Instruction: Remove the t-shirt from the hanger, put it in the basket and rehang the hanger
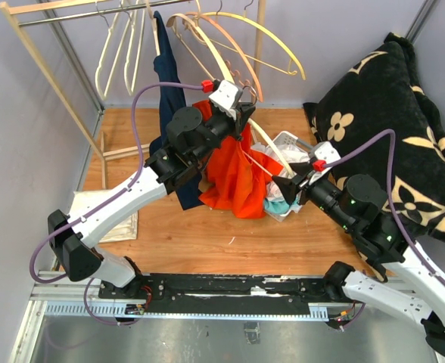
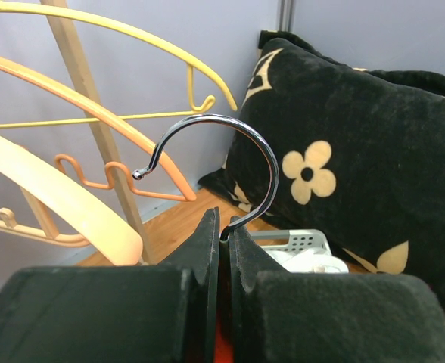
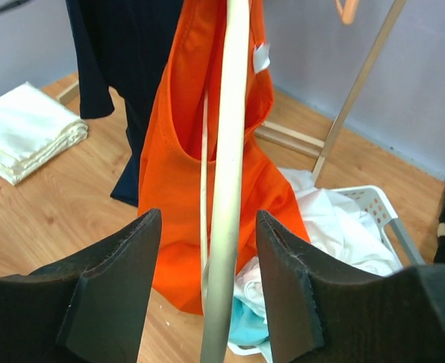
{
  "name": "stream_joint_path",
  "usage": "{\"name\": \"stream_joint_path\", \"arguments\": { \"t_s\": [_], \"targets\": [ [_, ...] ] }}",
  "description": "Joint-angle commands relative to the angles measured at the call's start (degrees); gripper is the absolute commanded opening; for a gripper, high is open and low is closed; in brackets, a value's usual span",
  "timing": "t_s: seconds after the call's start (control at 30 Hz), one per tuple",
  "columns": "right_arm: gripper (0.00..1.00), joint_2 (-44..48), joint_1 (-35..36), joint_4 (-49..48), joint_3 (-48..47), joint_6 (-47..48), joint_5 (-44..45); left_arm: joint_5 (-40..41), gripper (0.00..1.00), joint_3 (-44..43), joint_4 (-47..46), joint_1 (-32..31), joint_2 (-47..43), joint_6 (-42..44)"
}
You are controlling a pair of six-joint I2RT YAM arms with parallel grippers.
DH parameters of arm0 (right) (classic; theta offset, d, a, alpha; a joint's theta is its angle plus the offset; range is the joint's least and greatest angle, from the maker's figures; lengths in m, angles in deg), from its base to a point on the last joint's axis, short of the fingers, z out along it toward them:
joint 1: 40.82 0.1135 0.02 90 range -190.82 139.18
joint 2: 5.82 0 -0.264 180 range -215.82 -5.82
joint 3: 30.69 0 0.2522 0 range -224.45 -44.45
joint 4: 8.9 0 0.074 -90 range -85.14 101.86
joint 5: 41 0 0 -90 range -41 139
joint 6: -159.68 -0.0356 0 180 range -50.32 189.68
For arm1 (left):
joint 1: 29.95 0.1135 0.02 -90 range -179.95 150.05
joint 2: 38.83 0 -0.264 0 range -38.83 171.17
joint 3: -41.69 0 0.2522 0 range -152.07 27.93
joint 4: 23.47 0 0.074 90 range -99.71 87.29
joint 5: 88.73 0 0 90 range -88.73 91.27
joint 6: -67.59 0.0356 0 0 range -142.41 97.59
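Note:
The hanger's cream arm (image 1: pixel 285 166) (image 3: pixel 222 276) reaches past the ends of both fingers, deep into the open fingers, so my right gripper will close on the hanger's arm.
An orange t-shirt (image 1: pixel 234 178) hangs from a cream hanger (image 1: pixel 272 153) held up over the wooden floor. My left gripper (image 1: pixel 245 113) is shut on the base of the hanger's chrome hook (image 2: pixel 262 155), which curls up out of the closed jaws of the left gripper (image 2: pixel 224 234). In the right wrist view the hanger's cream arm (image 3: pixel 228 174) runs down between the fingers of my right gripper (image 3: pixel 209 219). That gripper is open, with a gap to the arm on each side. The t-shirt (image 3: pixel 173 159) drapes behind the arm. My right gripper (image 1: pixel 287 185) sits at the shirt's right edge.
A white basket (image 1: pixel 290 138) of clothes stands right of the shirt. A navy garment (image 1: pixel 169 83) and several empty hangers hang on the wooden rack (image 1: pixel 33 53) at the back. A black flowered blanket (image 1: pixel 389 113) fills the right. A folded cream cloth (image 3: pixel 26 128) lies at left.

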Motion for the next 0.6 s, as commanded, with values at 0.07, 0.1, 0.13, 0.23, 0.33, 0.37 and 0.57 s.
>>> {"name": "stream_joint_path", "arguments": {
  "t_s": [0.07,0.1,0.13,0.23,0.33,0.37,0.57],
  "targets": [
    [0.49,0.68,0.5,-1.85,2.06,-1.85,-0.17,-0.42,0.0,-2.18,-3.43,-0.51,-1.45,0.32],
    [0.47,0.82,0.49,-2.2,2.29,-1.86,-0.16,-0.46,0.0,-2.09,-3.53,-0.51,-1.61,0.22],
    [0.45,0.94,0.42,-2.53,2.55,-1.85,-0.08,-0.46,0.01,-1.88,-3.67,-0.51,-1.76,0.15],
    [0.41,1.35,0.45,-3.35,3.35,-1.86,0.18,-0.79,0.0,-1.3,-4.2,-0.51,-2.14,-0.25],
    [0.37,1.85,0.42,-4.22,4.13,-1.86,0.57,-1.22,0.0,-0.97,-4.68,-0.46,-2.58,-0.76],
    [0.35,2.11,0.44,-4.47,4.39,-1.86,0.69,-1.46,0.01,-0.95,-4.77,-0.5,-2.67,-0.93],
    [0.29,3.51,0.48,-6.07,5.63,-1.68,1.37,-2.67,0.0,-0.89,-5.4,-0.51,-3.37,-2.13]
  ]
}}
